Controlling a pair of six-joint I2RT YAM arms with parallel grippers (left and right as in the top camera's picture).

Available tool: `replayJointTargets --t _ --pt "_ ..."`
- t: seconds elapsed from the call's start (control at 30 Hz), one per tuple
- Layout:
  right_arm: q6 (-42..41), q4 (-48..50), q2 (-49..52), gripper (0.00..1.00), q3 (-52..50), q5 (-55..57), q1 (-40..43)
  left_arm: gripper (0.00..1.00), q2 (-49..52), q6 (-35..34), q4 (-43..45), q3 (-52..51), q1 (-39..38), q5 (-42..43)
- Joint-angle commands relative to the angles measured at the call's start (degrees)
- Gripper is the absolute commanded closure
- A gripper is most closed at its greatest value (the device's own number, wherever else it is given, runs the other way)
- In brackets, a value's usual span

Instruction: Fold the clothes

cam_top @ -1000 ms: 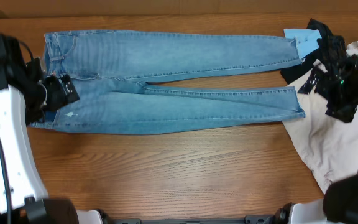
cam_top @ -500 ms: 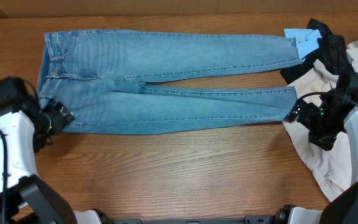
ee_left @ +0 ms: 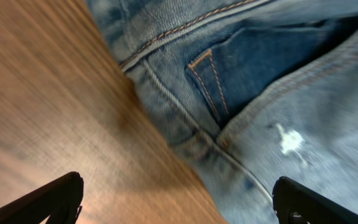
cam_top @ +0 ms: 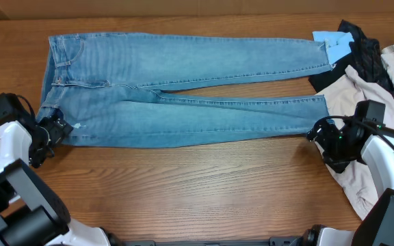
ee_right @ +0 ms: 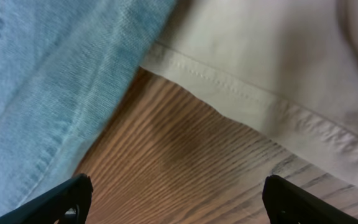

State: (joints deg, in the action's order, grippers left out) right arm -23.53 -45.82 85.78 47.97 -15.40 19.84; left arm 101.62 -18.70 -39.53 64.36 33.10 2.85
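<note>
My left gripper grabs the jeans [cam_top: 183,89] at the waist's near corner, by the pocket seam, next, to fold the near leg of the jeans over the far one.
The light-blue jeans [cam_top: 183,89] lie flat across the table, waist at the left, both legs running right. My left gripper [cam_top: 55,130] is open at the waist's near corner; in the left wrist view the jeans [ee_left: 260,93] show a pocket seam, with one finger over wood and one over denim. My right gripper [cam_top: 318,131] is open at the near leg's hem; the right wrist view shows the denim leg edge [ee_right: 48,93] at the left and bare wood between the fingers.
A cream garment [cam_top: 368,171] lies at the right, under my right arm, its hem in the right wrist view [ee_right: 260,62]. A black garment [cam_top: 361,55] and a bright blue one [cam_top: 334,44] lie at the far right by the far leg's end.
Both arms came down and toward the front. The left gripper went from over the waistband to its near corner. The right gripper went from the black garment to the near leg's hem.
</note>
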Motion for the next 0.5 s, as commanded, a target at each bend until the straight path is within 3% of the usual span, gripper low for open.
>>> replayJointTargets --t 0.0,0.13,0.23,0.33,0.4,0.47 --pt "-0.48 0.55 -0.48 0.08 -0.74 -1.4 0.04 0.0 2.27 1.68 1.75 -0.46 -0.24 0.11" --pt "-0.5 0.57 -0.48 0.08 -0.74 -1.4 0.04 0.02 3.67 2.01 4.2 -0.46 -0.24 -0.02" --pt "-0.48 0.61 -0.48 0.08 -0.74 -1.38 0.04 0.11 4.02 2.01 5.9 -0.46 -0.26 0.13" --pt "-0.48 0.59 -0.48 0.08 -0.74 -1.4 0.04 0.41 4.02 1.99 6.78 -0.46 -0.28 0.13" --pt "-0.5 0.57 -0.48 0.09 -0.74 -1.4 0.04 0.54 4.02 2.01 6.71 -0.46 -0.28 0.15" --pt "-0.5 0.63 -0.48 0.09 -0.74 -1.4 0.04 0.85 4.02 1.97 5.73 -0.46 -0.28 0.15"
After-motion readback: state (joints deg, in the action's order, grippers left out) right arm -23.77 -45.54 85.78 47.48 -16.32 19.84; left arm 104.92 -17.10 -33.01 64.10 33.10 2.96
